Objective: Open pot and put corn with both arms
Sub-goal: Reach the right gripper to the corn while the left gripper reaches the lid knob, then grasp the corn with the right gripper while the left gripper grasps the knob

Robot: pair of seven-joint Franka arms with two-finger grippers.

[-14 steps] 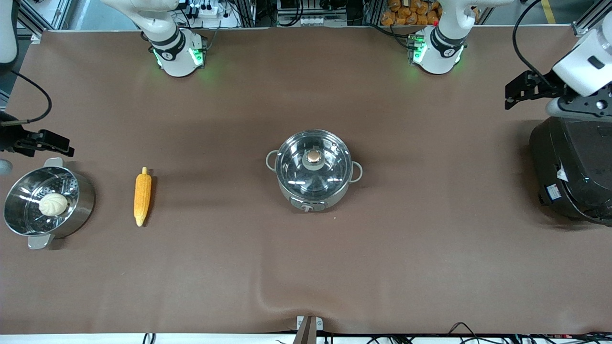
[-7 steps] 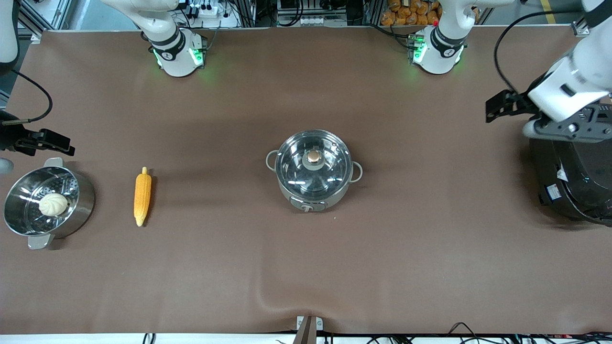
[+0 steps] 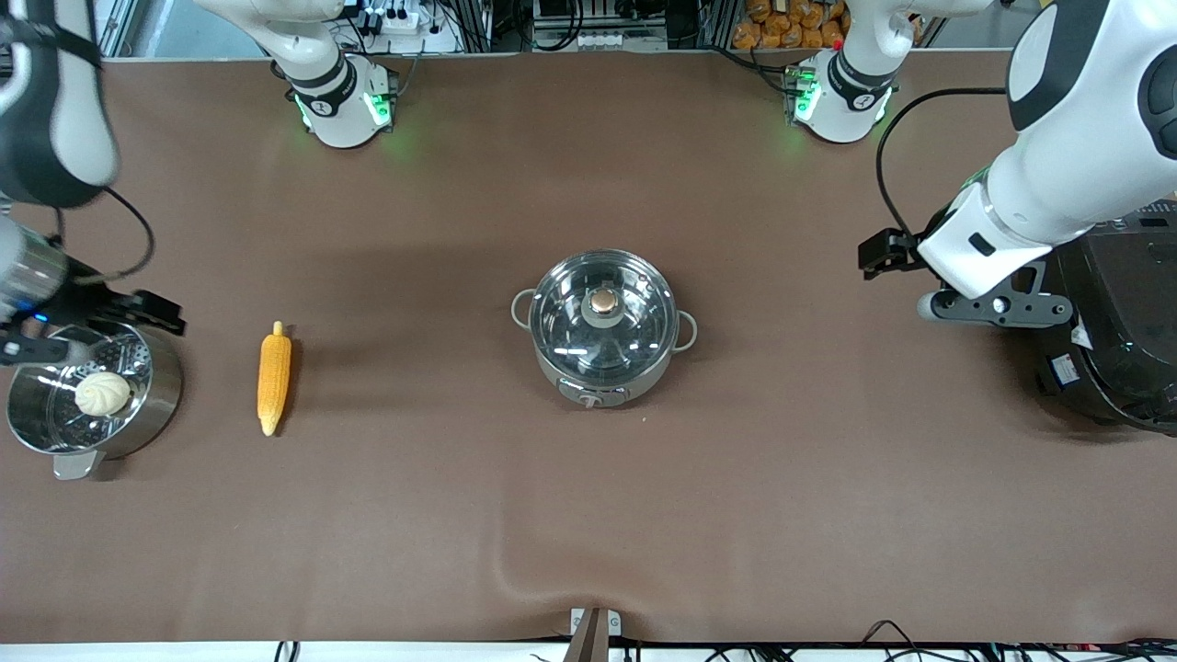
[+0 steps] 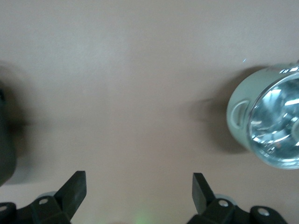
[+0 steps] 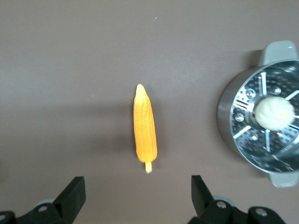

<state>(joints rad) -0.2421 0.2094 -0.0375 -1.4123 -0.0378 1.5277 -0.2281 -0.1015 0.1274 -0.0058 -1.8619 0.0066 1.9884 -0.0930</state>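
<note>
The corn should go into the pot, so my right gripper should grab it by its stem end [image 5: 147,158] next.
The pale green pot [image 3: 602,363] stands mid-table with its glass lid [image 3: 570,322] and copper knob on; part of it shows in the left wrist view [image 4: 240,116]. The corn [image 3: 274,377] lies on the mat between the pot and the steamer pot, and shows in the right wrist view [image 5: 145,128]. My left gripper [image 3: 881,253] is open and empty over bare mat between the pot and the black cooker; its fingers frame bare mat in the left wrist view [image 4: 139,191]. My right gripper [image 3: 156,313] is open and empty by the steamer pot's rim, the corn just ahead of its fingers [image 5: 138,193].
A steel steamer pot [image 3: 156,386] with a white bun [image 3: 101,393] stands at the right arm's end of the table, also in the right wrist view [image 5: 229,116]. A large black cooker [image 3: 1113,331] stands at the left arm's end.
My left arm has swung from above the black cooker toward the pot and lower. My right arm has shifted a little toward the corn. The pot and corn have not moved.
</note>
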